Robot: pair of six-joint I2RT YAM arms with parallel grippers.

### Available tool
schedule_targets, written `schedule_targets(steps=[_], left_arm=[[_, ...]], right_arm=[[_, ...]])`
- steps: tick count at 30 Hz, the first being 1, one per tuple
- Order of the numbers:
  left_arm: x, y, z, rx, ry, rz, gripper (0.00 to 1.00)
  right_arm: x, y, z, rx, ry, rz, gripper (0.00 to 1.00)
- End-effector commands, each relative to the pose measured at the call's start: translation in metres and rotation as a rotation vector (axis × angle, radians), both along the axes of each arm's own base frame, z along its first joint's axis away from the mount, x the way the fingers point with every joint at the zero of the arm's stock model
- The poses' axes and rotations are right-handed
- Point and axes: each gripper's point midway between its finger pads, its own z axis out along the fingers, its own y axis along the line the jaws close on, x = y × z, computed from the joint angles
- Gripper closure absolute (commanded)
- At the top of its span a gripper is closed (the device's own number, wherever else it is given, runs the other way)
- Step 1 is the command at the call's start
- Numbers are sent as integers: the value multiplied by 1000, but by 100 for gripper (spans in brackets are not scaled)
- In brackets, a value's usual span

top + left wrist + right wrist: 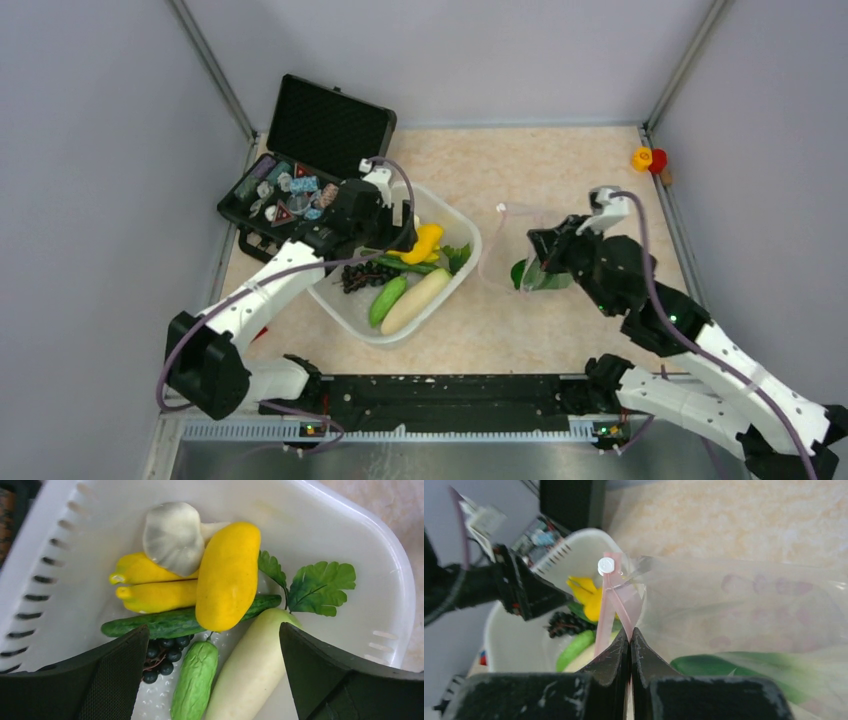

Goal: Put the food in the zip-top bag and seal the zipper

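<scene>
The mango's other end should stay free to go into the zip-top bag (744, 610), so my left gripper will grab the plump yellow mango's end over the dark cucumber (593, 611).
The white tub (462, 232) holds a plump yellow mango, two long yellow fruits, a dark cucumber (150, 625), a light green cucumber (195, 680), a white radish (255, 670), dark grapes (162, 655) and a leafy sprig (320, 587). My left gripper (210, 675) is open above them, over the tub's far left part (385, 215). The clear zip-top bag (744, 610) lies right of the tub with green bok choy (540, 275) inside. My right gripper (630, 632) is shut on the bag's pinkish zipper strip (616, 595); its white slider tab (606, 566) stands above.
An open black case (300, 170) of small trinkets sits at the far left, behind the tub. A yellow and red object (648, 158) lies at the far right corner. Grey walls close in the table on three sides.
</scene>
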Motion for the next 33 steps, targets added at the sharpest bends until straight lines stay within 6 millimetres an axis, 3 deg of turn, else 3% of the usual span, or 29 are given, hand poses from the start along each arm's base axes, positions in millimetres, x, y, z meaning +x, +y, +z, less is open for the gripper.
schedule_targets(steps=[1,5,12,18,22,30,33], left_arm=[[10,-33,-5,-87,-14,-151,1],[19,-38,-33,-52,64,-180,1],[23,-40,-64,-32,180,-202,7],[26,-44,-71,-64,152,-206,14],[25,-46,-77,-52,171,-245,27],[15,-46,-90,-50,225,-258,30],[13,-45,-89,-58,229,-251,50]], right_arm=[[8,24,-43,-29,113,23,100],[10,42,-50,12,131,72,100],[11,45,-55,7,139,70,100],[7,35,-51,38,117,55,100],[4,31,-54,55,121,46,100],[4,29,-63,60,146,29,100],[4,30,-63,63,150,29,100]])
